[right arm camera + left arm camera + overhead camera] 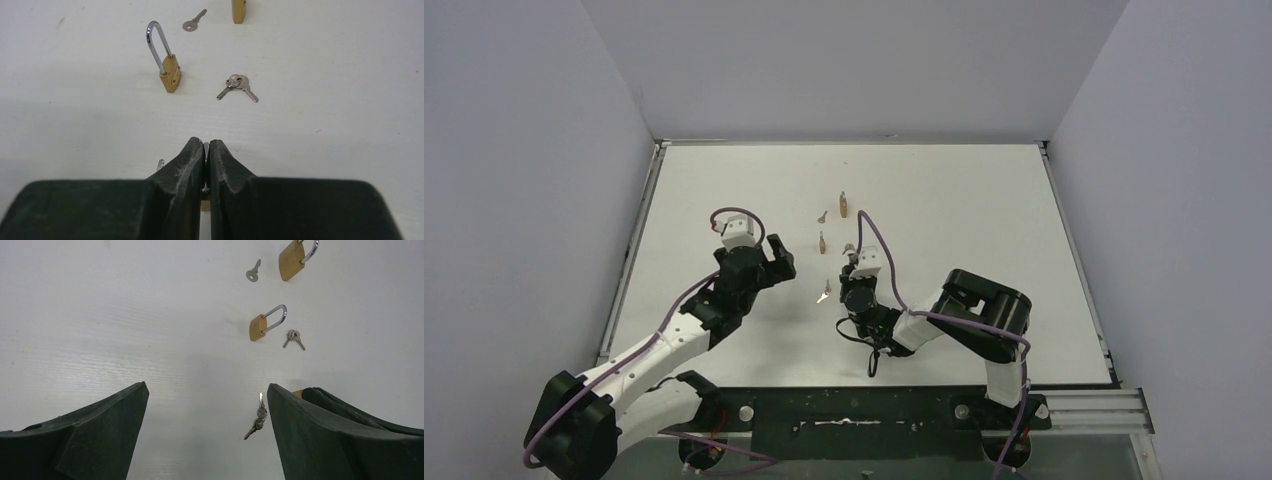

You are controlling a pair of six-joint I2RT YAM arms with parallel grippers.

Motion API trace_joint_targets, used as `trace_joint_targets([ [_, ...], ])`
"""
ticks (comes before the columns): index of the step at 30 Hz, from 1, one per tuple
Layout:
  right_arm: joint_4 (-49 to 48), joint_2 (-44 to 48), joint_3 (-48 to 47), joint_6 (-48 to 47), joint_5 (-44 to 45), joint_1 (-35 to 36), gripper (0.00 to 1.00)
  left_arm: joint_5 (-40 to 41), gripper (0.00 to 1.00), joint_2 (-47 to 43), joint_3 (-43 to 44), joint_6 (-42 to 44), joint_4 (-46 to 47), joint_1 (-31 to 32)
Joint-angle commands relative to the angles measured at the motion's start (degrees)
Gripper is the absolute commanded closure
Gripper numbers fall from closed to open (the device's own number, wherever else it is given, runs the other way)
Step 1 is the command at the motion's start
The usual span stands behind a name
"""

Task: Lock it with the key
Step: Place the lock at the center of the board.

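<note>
The small brass padlock (205, 204) is low over the flat table beside the keys, so the robot's right gripper should open.
My left gripper (207, 386) is open above the white table, with nothing between its fingers. A small bunch of keys (258, 415) lies flat on the table just inside its right finger; the bunch (824, 292) sits between the two grippers in the top view. My right gripper (206, 142) is shut on a small brass padlock (205, 204), pinching its silver shackle, and most of the body is hidden by the fingers. A corner of that padlock (298, 392) shows behind the left gripper's right finger. The right gripper (851, 275) stands just right of the keys.
Farther out lie a small brass padlock (170, 75) with a long shackle, a pair of keys on a ring (237, 85), a single key (192, 22) and a larger brass padlock (292, 260). White walls close in the table (984, 210) on three sides.
</note>
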State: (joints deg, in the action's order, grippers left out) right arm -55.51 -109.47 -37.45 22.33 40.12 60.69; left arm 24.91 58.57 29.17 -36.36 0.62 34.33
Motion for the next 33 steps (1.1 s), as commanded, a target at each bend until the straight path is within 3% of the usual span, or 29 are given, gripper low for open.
trace_joint_targets([
  [1,0.13,-0.17,1.57,0.46,2.89,0.88,1.0,-4.11,0.12,-2.9,0.46,2.69,-0.53,-2.67],
  [4,0.46,0.13,1.54,0.57,3.14,1.21,1.0,-5.84,0.12,-3.31,0.28,2.44,-0.54,-3.91],
  [11,0.97,0.83,1.74,0.39,3.84,2.02,0.77,-7.79,0.12,-4.17,0.19,2.18,-2.4,-5.17],
  [15,1.34,1.56,1.63,-0.17,3.62,2.15,0.71,-8.51,0.12,-4.91,0.19,2.26,-2.87,-5.73],
  [25,3.94,6.94,-1.17,-5.3,1.85,2.1,0.28,-11.28,0.12,-7.5,2.02,3.54,-5.08,-7.46],
  [33,9.95,18.4,-4.48,-9.61,-2.71,-0.62,0.27,-15.02,0.11,-10.3,5.99,8.05,-8.66,-8.75],
])
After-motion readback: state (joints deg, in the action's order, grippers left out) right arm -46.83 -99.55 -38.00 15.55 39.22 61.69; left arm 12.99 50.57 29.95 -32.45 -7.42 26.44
